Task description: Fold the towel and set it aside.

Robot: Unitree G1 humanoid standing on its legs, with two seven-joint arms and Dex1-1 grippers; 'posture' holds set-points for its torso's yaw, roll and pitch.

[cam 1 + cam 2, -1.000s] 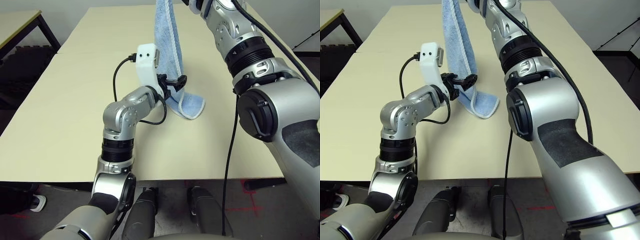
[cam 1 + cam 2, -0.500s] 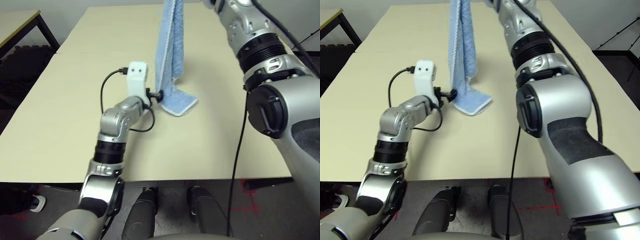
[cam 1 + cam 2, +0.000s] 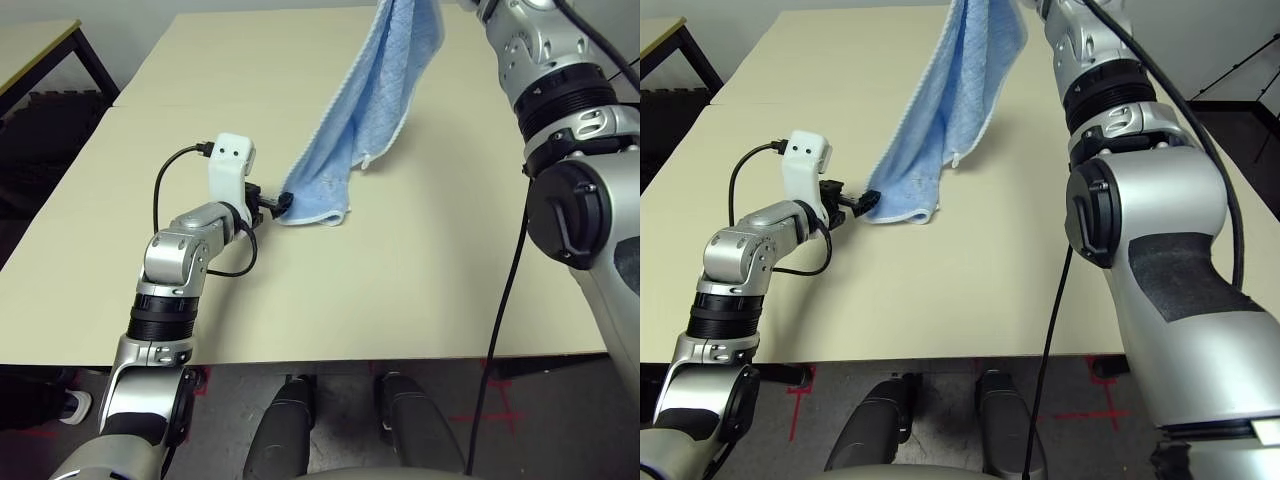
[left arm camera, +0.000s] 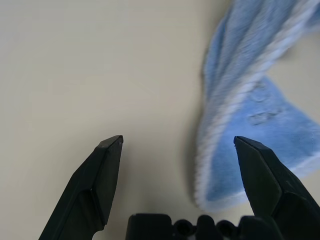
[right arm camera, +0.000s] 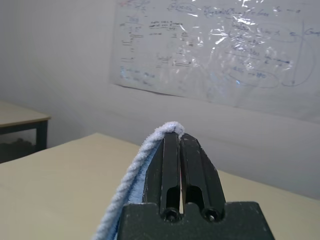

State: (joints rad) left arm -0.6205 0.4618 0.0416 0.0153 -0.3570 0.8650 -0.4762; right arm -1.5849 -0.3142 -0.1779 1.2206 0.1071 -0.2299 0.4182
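Note:
The towel hangs loose with its lower end bunched up on the tabletop, so the left gripper should grab the white edging at its lower corner (image 3: 287,217) next.
The light-blue towel (image 3: 370,110) with white edging hangs slanted from high up at the right down to the cream table (image 3: 420,290). Its lower end (image 3: 902,200) lies bunched on the tabletop. My right gripper (image 5: 176,134) is shut on the towel's top edge (image 5: 134,172), high over the far side of the table. My left gripper (image 3: 276,203) stands open, low over the table, at the left corner of the towel's lower end. In the left wrist view the towel (image 4: 250,100) lies between my open fingers, close to one finger (image 4: 260,165); the other finger (image 4: 102,172) is over bare table.
A black cable (image 3: 505,290) hangs down from my right arm over the table's right front. A second dark-framed table (image 3: 40,50) stands at the far left, beyond a gap. A scribbled sheet (image 5: 210,45) hangs on the wall behind.
My right arm has swung the towel's top to the right, so it now hangs slanted. The towel's lower end has slid left, and my left gripper has drawn back left, still open.

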